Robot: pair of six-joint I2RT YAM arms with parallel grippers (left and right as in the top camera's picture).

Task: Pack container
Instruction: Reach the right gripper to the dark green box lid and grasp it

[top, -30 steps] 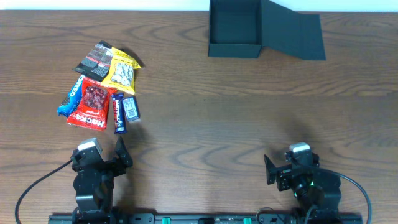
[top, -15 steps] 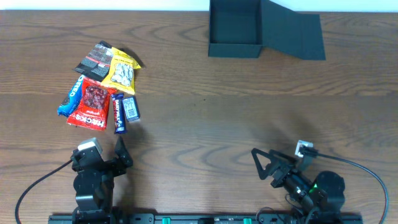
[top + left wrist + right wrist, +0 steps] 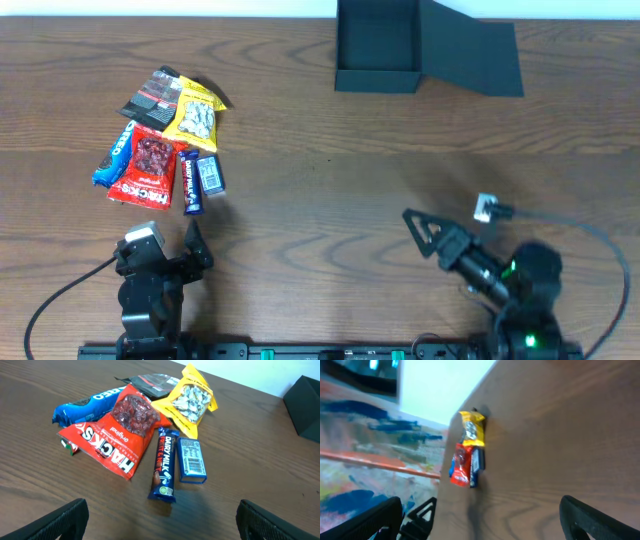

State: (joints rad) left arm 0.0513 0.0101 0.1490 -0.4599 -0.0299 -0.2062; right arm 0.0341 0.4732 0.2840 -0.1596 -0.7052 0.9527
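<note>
I will turn the container next, my right gripper grabbing its side by the lid at its near corner, leaving its opening for packing.
The container (image 3: pixel 376 45) is a dark box standing open at the table's far edge, its flap lid (image 3: pixel 472 58) lying out to the right; one corner of the container (image 3: pixel 306 409) shows in the left wrist view. A pile of snack packets (image 3: pixel 165 140) lies at the left: a red Hacks bag (image 3: pixel 116 435), a yellow bag (image 3: pixel 190 400), a blue Oreo pack (image 3: pixel 82 406), a Dairy Milk bar (image 3: pixel 165 465) and a small blue box (image 3: pixel 192 460). My left gripper (image 3: pixel 160 530) is open just short of the pile. My right gripper (image 3: pixel 430 236) is open and empty, tilted, pointing left.
A black packet (image 3: pixel 152 95) lies at the back of the pile. In the right wrist view the snack pile (image 3: pixel 468 455) appears far off, with the left arm's finger (image 3: pixel 422 515) low at the left. Cables loop out from both grippers, beside the arms.
The right arm has lifted from its rest and swung its gripper round to point left, away from the front edge. The left arm and all the packets have stayed put.
</note>
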